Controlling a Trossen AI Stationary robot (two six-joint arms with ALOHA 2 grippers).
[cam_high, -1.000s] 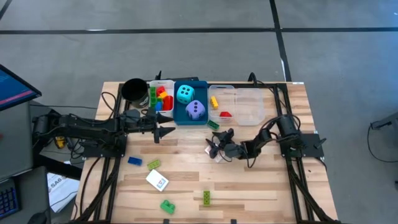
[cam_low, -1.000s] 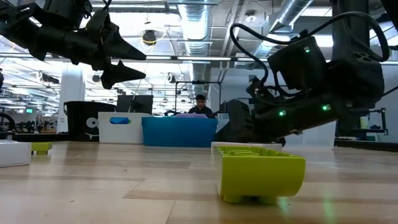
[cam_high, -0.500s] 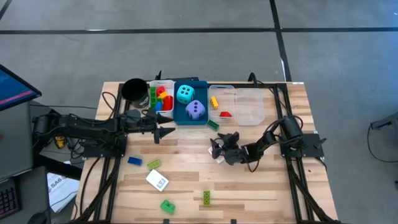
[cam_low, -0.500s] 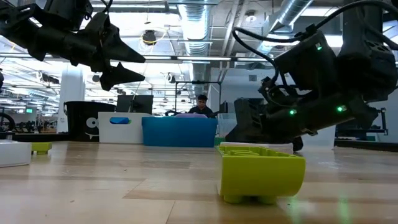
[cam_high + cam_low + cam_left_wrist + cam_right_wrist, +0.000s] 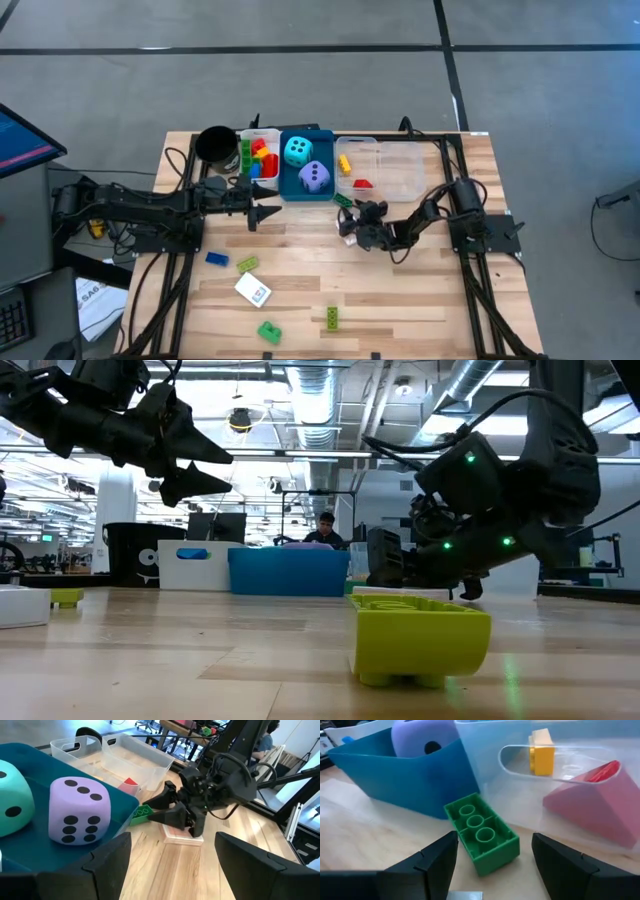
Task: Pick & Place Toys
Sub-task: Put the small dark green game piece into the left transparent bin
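The green brick [image 5: 475, 820] has its near end [image 5: 497, 855] just ahead of both fingers, so my right gripper needs to move forward before it closes on the brick.
A green brick [image 5: 480, 837] lies upside down on the table, close beside the blue tray [image 5: 400, 775] and the clear tray [image 5: 570, 800]; it also shows in the high view [image 5: 343, 200]. My right gripper [image 5: 490, 870] is open, low over the table, its fingers just short of the brick on either side; it shows in the high view [image 5: 352, 215]. A white and pink card [image 5: 182, 834] lies flat under it. My left gripper [image 5: 270, 212] is open and empty, raised in front of the white tray [image 5: 258, 158]. The purple die [image 5: 80, 810] and the cyan die [image 5: 297, 151] sit in the blue tray.
The clear tray holds a yellow brick [image 5: 541, 752] and a red piece [image 5: 590, 805]. The black cup [image 5: 215, 145] stands at the far left. A blue brick [image 5: 217, 258], a lime brick [image 5: 247, 264], a white card [image 5: 253, 290] and two more green bricks [image 5: 269, 330] lie on the near half.
My right gripper has gone toward the table's far edge, up to the green brick by the trays, with the white and pink card still under it. Its fingers stay open. The card has shifted toward the far edge, and the brick lies where it was.
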